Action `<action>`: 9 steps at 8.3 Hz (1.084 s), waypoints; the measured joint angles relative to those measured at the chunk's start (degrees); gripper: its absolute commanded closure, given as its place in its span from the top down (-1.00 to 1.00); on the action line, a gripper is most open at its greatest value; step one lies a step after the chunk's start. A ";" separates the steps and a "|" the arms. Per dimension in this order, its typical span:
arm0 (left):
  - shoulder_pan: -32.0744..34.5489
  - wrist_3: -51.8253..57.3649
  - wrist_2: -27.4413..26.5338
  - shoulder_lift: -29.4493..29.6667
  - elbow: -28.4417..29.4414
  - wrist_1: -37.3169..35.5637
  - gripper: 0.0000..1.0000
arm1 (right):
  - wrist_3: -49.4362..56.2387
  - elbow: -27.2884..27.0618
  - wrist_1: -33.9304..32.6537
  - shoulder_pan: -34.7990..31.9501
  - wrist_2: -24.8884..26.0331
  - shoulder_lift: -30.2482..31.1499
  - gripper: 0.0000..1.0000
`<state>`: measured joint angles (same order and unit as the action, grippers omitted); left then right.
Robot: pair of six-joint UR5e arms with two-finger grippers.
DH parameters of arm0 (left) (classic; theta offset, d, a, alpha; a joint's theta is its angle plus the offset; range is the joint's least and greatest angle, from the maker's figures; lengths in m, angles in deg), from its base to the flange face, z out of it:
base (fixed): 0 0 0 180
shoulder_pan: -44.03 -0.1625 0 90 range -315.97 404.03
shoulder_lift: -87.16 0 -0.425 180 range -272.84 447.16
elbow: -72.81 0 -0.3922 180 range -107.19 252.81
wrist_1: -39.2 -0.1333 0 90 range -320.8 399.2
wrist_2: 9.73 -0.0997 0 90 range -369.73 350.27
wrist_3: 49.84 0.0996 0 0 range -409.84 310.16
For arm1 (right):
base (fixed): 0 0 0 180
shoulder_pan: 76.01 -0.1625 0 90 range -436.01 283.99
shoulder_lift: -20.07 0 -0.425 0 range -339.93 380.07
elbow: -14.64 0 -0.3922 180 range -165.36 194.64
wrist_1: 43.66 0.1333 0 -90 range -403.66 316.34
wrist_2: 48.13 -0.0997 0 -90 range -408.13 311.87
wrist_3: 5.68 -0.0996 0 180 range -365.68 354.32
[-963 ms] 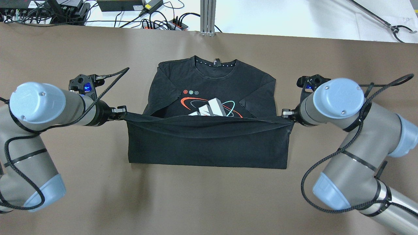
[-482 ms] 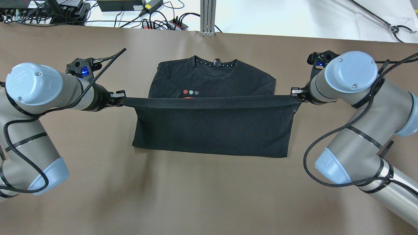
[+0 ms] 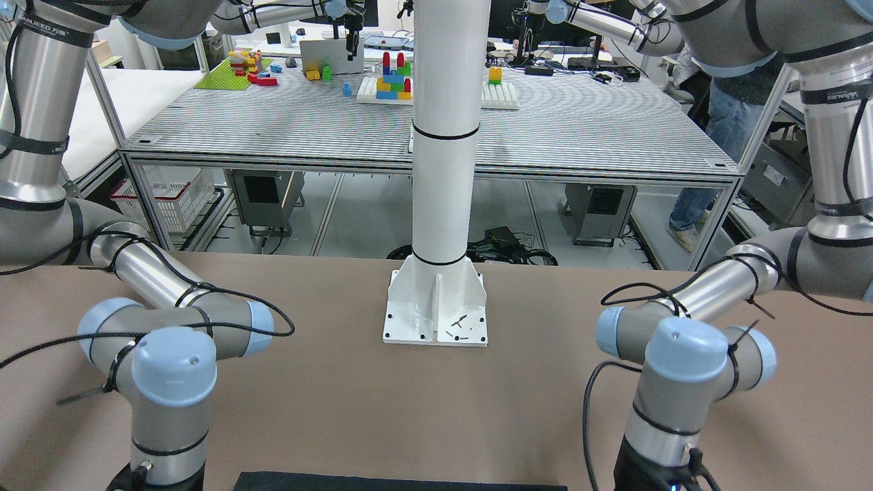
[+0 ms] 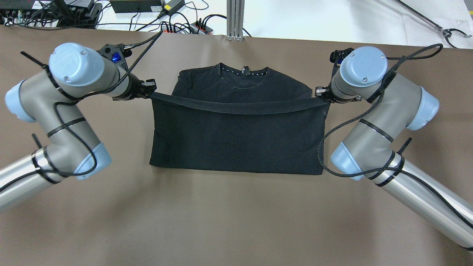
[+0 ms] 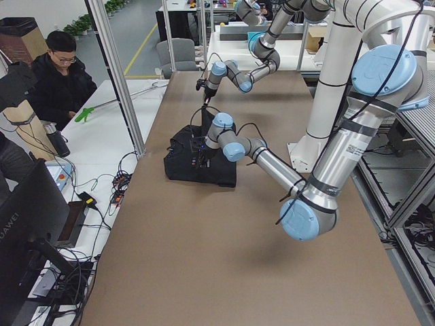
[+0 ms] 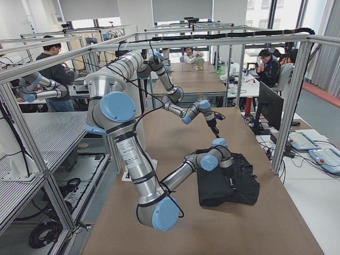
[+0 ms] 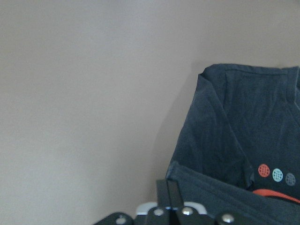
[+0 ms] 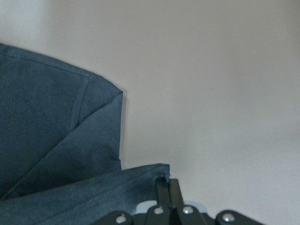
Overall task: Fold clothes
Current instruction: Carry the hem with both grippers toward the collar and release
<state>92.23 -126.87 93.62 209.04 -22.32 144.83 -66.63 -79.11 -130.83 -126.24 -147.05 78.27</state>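
Observation:
My right gripper holds the hem corner [image 8: 158,169] above the shirt [image 8: 51,112], out past the sleeve, so it needs to lower the hem corner before letting go.
The clothes [image 4: 236,136] are a black T-shirt lying flat on the brown table, folded up from the bottom. Its lifted hem [image 4: 236,107] stretches in a shallow sag just below the collar [image 4: 244,72] and hides the chest print. My left gripper [image 4: 152,89] is shut on the hem's left corner. My right gripper [image 4: 318,92] is shut on the right corner. In the left wrist view the shut gripper [image 7: 169,196] pinches the cloth, with the sleeve [image 7: 220,122] beyond it. The right wrist view has that gripper [image 8: 168,186] shut on the corner beside the other sleeve [image 8: 56,122].
A white pillar on a base plate [image 3: 436,320] stands at the table's robot side. Cables and power strips [image 4: 184,26] and an aluminium post [image 4: 235,18] lie past the far edge. A person [image 5: 61,81] sits beside the table's end.
Both grippers have carried the hem farther toward the collar, and the fold now covers the chest print. The stretched hem has slackened slightly.

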 measured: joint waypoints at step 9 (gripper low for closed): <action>4.84 2.48 1.80 13.16 28.95 12.08 -0.22 | -6.90 19.67 15.02 0.02 5.32 -5.62 0.36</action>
<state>97.07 -124.39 95.42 222.20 6.63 156.91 -73.53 -59.44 -115.80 -126.22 -141.73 72.65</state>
